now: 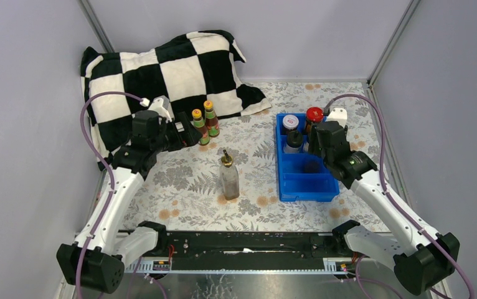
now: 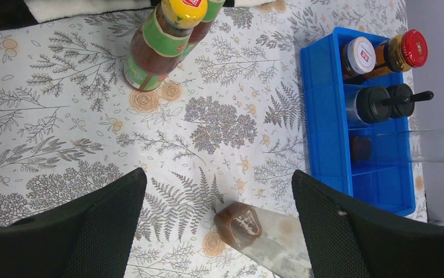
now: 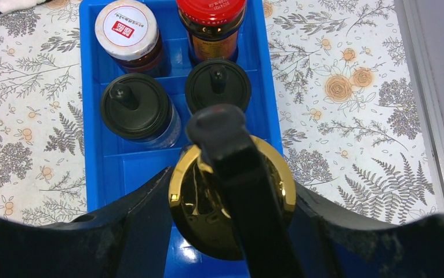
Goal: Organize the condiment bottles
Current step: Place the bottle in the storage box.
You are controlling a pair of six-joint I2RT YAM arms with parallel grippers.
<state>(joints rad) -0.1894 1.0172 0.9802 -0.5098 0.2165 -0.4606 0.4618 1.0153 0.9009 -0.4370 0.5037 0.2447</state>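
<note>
I should release the bottle from my right gripper now, because the bottle's base is inside the free middle section of the tray and the bottle would land standing.
My right gripper (image 3: 231, 185) is shut on the gold cap of a gold-spouted clear bottle (image 3: 208, 208), upright over the middle of the blue tray (image 3: 92, 145). Behind it in the tray stand a white-lidded jar (image 3: 126, 29), a red-lidded jar (image 3: 211, 8) and two black-capped shakers (image 3: 134, 107). My left gripper (image 2: 218, 176) is open above the patterned cloth with nothing between its fingers. Just beyond it stand two orange-capped sauce bottles (image 1: 202, 124). A second gold-spouted bottle (image 1: 228, 177) stands alone mid-table, apart from both grippers.
A black-and-white checkered cushion (image 1: 161, 68) lies at the back left, right behind the orange-capped bottles. The tray's nearest compartment (image 1: 307, 184) holds nothing. Grey walls close in the table on three sides.
</note>
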